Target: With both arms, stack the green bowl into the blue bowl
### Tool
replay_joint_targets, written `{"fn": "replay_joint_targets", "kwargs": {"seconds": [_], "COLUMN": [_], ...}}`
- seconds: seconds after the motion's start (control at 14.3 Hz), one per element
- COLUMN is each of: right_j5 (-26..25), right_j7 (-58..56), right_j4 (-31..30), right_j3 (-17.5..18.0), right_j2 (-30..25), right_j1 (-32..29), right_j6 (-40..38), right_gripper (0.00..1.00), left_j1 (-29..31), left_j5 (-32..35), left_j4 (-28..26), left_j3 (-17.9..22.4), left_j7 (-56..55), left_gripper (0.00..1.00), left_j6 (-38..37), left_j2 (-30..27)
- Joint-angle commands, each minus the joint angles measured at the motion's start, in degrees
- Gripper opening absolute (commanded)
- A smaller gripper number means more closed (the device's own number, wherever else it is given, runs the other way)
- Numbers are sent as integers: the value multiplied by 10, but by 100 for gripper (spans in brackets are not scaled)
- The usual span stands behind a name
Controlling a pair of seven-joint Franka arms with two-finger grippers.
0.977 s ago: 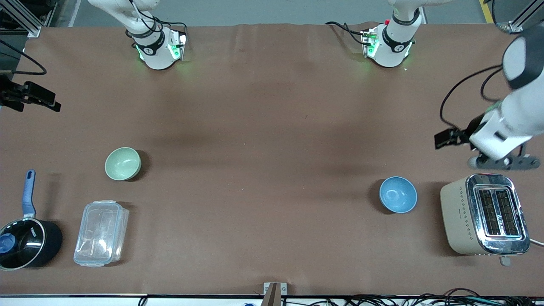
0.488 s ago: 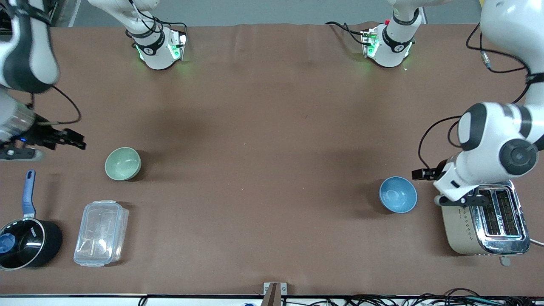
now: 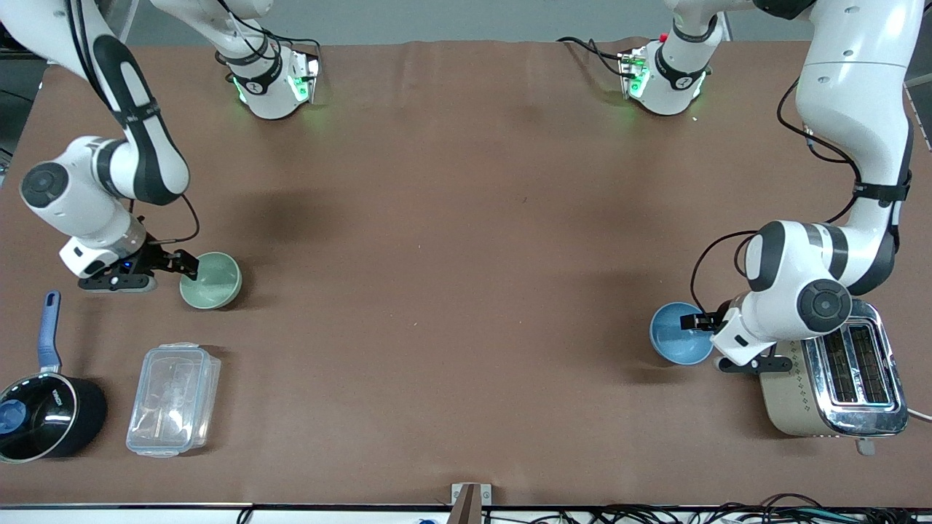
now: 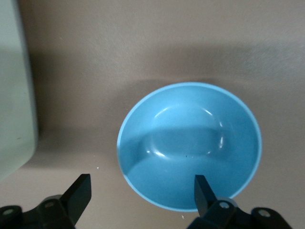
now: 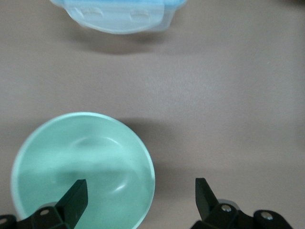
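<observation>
My right gripper should move down before it closes on the green bowl's rim. Its fingers are above the rim, so they would miss the rim if they closed now.
The green bowl stands upright toward the right arm's end of the table. My right gripper is open over its rim; in the right wrist view one finger is over the bowl's inside and the other is outside, with the gripper empty. The blue bowl stands upright toward the left arm's end. My left gripper is open over its rim; in the left wrist view the gripper straddles the edge of the bowl and is empty.
A beige toaster stands close beside the blue bowl, under the left arm's wrist. A clear plastic container and a black saucepan with a blue handle lie nearer to the front camera than the green bowl.
Both arms have swung in from the table's ends and come down, each gripper arriving over its bowl's rim. The bowls have not moved.
</observation>
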Motion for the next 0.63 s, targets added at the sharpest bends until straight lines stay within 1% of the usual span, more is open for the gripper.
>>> {"fn": "replay_joint_targets", "kwargs": {"seconds": [0.0, 0.07, 0.14, 0.28, 0.35, 0.49, 0.56], "right_j5": [-5, -5, -5, -5, -5, -5, -5], "right_j7": [-6, -6, -6, -5, -5, -5, -5], "right_j4": [-18, -19, -21, -25, -29, -29, -29], "right_j3": [1, 1, 2, 2, 2, 2, 2], "right_j2": [18, 20, 22, 22, 22, 22, 22], "right_j1": [2, 2, 3, 5, 8, 11, 11], "right_j6": [25, 25, 25, 18, 18, 18, 19], "right_gripper": [98, 97, 93, 81, 65, 39, 29], "left_j1": [-1, -1, 2, 7, 9, 9, 8], "left_j5": [16, 18, 29, 44, 44, 44, 43], "left_j4": [0, -4, -5, -4, -4, -4, -4], "left_j3": [-1, -1, -1, -2, -2, -1, -2], "left_j7": [-10, -10, -10, -11, -11, -11, -11], "left_gripper": [82, 81, 81, 76, 72, 64, 58], "left_j6": [16, 27, 39, 47, 48, 49, 51], "left_j2": [10, 11, 20, 26, 28, 29, 33]}}
